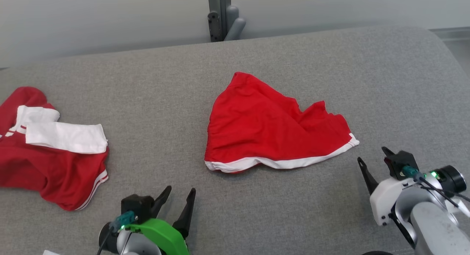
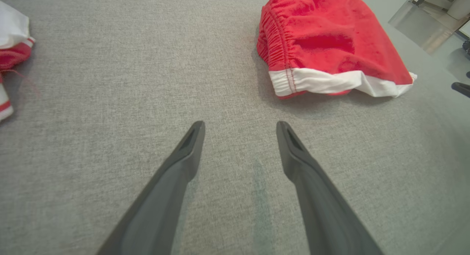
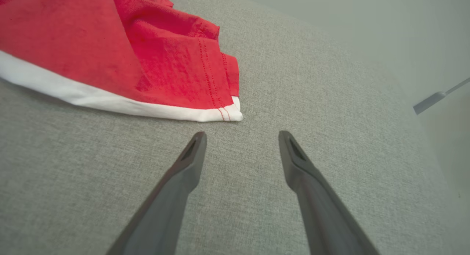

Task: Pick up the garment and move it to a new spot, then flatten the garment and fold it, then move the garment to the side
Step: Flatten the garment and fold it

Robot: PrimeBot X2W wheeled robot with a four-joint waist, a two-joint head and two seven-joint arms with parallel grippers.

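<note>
I will next grab its white hem corner [image 1: 353, 142] with my right gripper where the folded edge sticks out, since the garment's red body [image 1: 268, 127] lies wide and slack.
The garment [image 1: 271, 128] is a pair of red shorts with a white side stripe, lying folded and a little rumpled in the middle of the grey cushion. My left gripper [image 1: 180, 191] hovers open near the front edge, below and left of the shorts. In the left wrist view the garment [image 2: 326, 45] lies ahead to the right of the left gripper [image 2: 240, 127], apart from it. My right gripper [image 1: 371, 155] stands open just right of the hem's corner. Through the right wrist view that corner of the garment [image 3: 176, 67] sits close ahead of the right gripper [image 3: 242, 135], not touching.
A second red and white garment [image 1: 51, 152] lies crumpled at the left edge, and its edge [image 2: 11, 45] shows in the left wrist view. A grey metal stand [image 1: 222, 16] rises behind the cushion [image 1: 154, 100]. The cushion's rounded right end drops to the floor [image 1: 459, 49].
</note>
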